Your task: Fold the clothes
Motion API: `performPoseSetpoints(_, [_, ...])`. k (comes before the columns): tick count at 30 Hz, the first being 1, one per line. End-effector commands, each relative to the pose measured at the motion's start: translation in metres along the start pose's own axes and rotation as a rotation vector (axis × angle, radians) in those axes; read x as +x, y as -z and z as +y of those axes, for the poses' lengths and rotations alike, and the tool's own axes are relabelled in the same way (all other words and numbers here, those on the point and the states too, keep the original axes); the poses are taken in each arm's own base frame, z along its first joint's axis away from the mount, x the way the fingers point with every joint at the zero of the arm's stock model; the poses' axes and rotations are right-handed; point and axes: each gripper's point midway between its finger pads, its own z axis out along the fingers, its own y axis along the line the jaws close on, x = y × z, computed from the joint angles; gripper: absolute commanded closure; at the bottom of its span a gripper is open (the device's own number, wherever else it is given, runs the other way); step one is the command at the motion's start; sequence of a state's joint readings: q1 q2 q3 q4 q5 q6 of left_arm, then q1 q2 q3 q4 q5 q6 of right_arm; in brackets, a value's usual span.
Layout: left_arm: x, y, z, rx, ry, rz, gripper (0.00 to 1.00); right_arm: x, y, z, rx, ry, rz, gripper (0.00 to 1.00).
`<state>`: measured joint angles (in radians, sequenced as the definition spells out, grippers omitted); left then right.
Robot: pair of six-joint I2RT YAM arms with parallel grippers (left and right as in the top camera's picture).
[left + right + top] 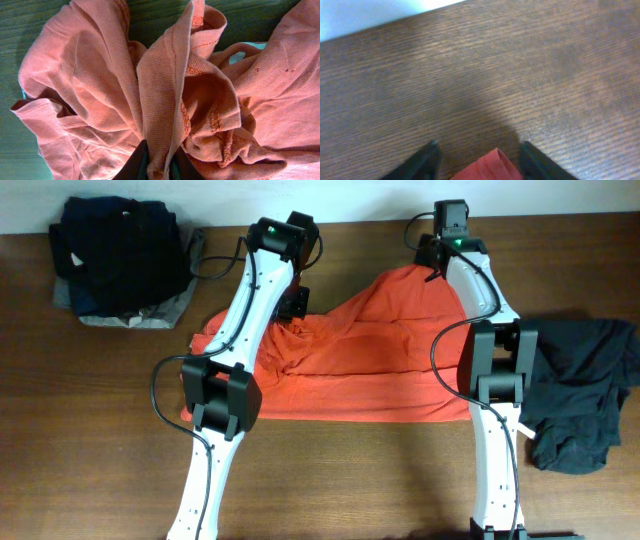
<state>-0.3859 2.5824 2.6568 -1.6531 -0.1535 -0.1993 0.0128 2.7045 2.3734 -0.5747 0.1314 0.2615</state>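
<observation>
My right gripper closes on the orange shirt's folded tip now, since it reaches in as far as the ends of both fingers.
An orange shirt lies crumpled across the middle of the wooden table. My left gripper is at its back left part. In the left wrist view the gripper is shut on a raised fold of the orange shirt. My right gripper is at the shirt's back right corner. In the right wrist view its fingers stand wide apart, with a folded tip of the orange shirt between them, not touching either finger.
A pile of dark clothes on a grey garment sits at the back left. A dark grey garment lies crumpled at the right, beside the right arm. The table's far edge is just beyond the right gripper.
</observation>
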Motion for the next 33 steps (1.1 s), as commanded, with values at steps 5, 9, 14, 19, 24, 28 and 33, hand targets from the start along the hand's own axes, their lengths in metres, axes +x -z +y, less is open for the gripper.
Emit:
performPoseSetpoints(5, [-0.003, 0.028, 0.005, 0.020, 0.024, -0.063, 0.85, 0.009, -0.005, -0.007, 0.048, 0.001, 0.024, 0.58])
performPoseSetpoints(9, [-0.003, 0.028, 0.005, 0.020, 0.024, -0.063, 0.85, 0.011, -0.005, -0.009, 0.058, 0.004, 0.029, 0.61])
performPoseSetpoints(14, [-0.003, 0.028, 0.005, 0.020, 0.024, -0.063, 0.85, 0.012, -0.005, -0.008, 0.061, 0.007, 0.033, 0.61])
performPoseSetpoints(19, [-0.003, 0.028, 0.005, 0.020, 0.024, -0.063, 0.85, 0.017, -0.006, -0.010, 0.074, 0.028, 0.047, 0.62])
performPoseSetpoints(24, [-0.003, 0.028, 0.005, 0.020, 0.024, -0.063, 0.85, 0.022, -0.007, -0.011, 0.079, 0.030, 0.065, 0.76])
performPoseSetpoints(28, [-0.003, 0.028, 0.005, 0.020, 0.024, -0.063, 0.85, 0.024, -0.007, -0.012, 0.081, 0.031, 0.073, 0.89])
performPoseSetpoints(33, [-0.003, 0.028, 0.005, 0.020, 0.025, -0.063, 0.85, 0.022, -0.006, -0.012, 0.081, 0.030, 0.070, 0.96])
